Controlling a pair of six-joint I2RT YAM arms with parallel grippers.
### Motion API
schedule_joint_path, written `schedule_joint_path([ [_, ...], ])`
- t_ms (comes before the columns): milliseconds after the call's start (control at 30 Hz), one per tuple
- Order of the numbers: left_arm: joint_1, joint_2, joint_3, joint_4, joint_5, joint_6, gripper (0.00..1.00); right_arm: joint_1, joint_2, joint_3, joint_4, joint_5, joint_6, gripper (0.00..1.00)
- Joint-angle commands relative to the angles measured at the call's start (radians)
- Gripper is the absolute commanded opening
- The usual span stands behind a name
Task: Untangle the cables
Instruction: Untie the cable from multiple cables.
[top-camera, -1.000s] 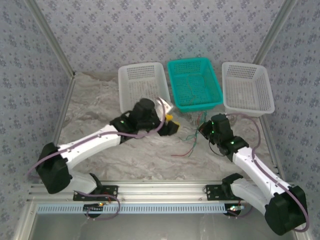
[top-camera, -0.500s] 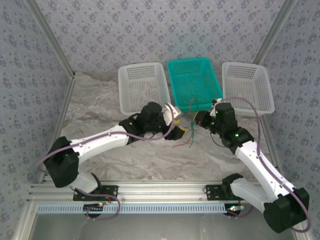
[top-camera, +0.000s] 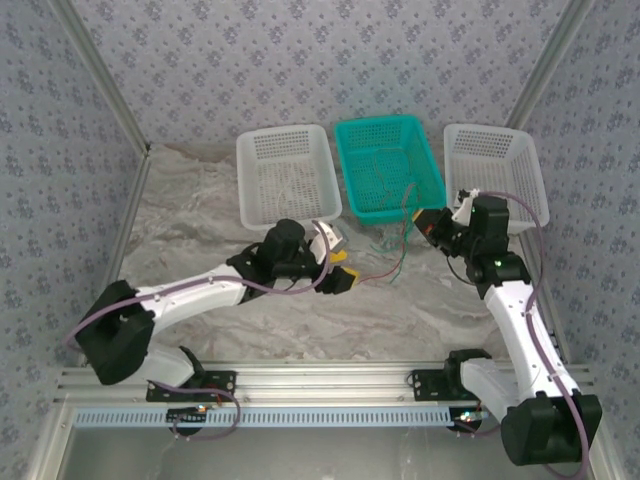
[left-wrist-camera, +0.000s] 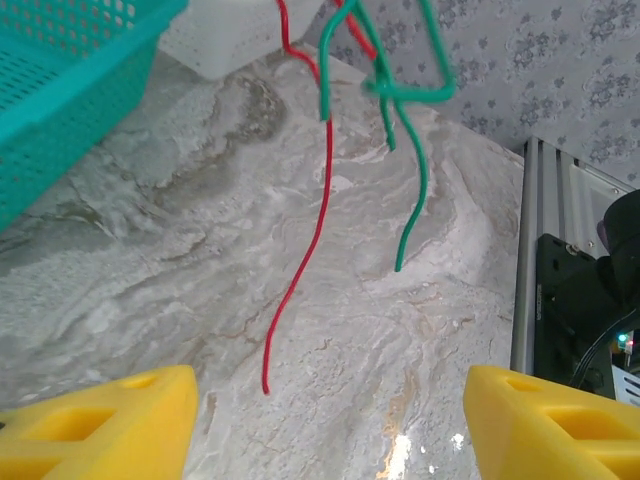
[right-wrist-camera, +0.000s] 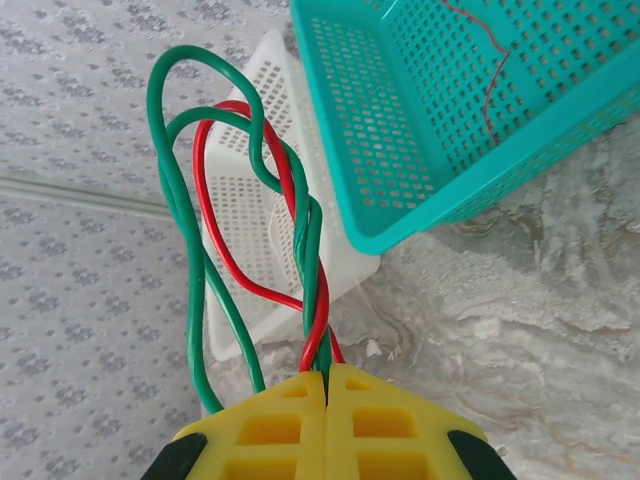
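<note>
I should grab only the red wire by its loose dangling end (top-camera: 364, 280) (left-wrist-camera: 267, 370) with my left gripper to untangle the cables, and leave the green one free.
The cables (right-wrist-camera: 310, 270), red and green wires twisted together, rise in loops from my right gripper (right-wrist-camera: 327, 385), which is shut on them. In the top view this gripper (top-camera: 432, 222) is held up in front of the teal basket (top-camera: 345, 160), and the wires (top-camera: 398, 252) trail down and left to the table. In the left wrist view a red wire (left-wrist-camera: 310, 230) and a green wire (left-wrist-camera: 415, 190) dangle ahead. My left gripper (left-wrist-camera: 330, 430) is open low over the table, with the red wire's end just beyond its yellow fingers (left-wrist-camera: 100, 430) and nothing between them.
Three baskets line the back: white (top-camera: 243, 180), teal, and white (top-camera: 540, 190). A thin red wire (right-wrist-camera: 490, 70) lies in the teal basket. The aluminium frame rail (left-wrist-camera: 525, 250) runs along the table's near edge.
My right gripper has lifted and swung right and back with the cables, drawing them up off the table. My left gripper moved toward the hanging wires, then back a little, its jaws widening.
</note>
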Motion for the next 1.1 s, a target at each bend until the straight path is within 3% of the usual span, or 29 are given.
schedule_joint_path([
  [0,-0.006,0.069,0.013,0.101,0.057,-0.037,0.71,-0.007,0.001,0.059,0.009,-0.082,0.043,0.0],
  [300,-0.005,0.258,0.115,0.176,0.157,-0.085,0.7,-0.006,-0.019,0.07,0.018,-0.093,0.083,0.0],
  [467,-0.008,0.321,0.159,0.132,0.183,-0.08,0.55,-0.007,-0.026,0.084,-0.002,-0.073,0.075,0.0],
  [733,-0.008,0.354,0.164,0.158,0.176,-0.099,0.52,-0.006,-0.014,0.101,0.009,-0.075,0.082,0.0],
  [867,-0.008,0.358,0.167,0.161,0.173,-0.101,0.36,-0.007,-0.013,0.103,0.011,-0.072,0.08,0.0],
  [1033,-0.007,0.335,0.15,0.169,0.133,-0.105,0.0,-0.006,-0.009,0.097,0.001,-0.068,0.073,0.0],
  [1067,-0.007,0.322,0.139,0.172,0.097,-0.109,0.0,-0.007,-0.012,0.097,-0.002,-0.067,0.071,0.0],
])
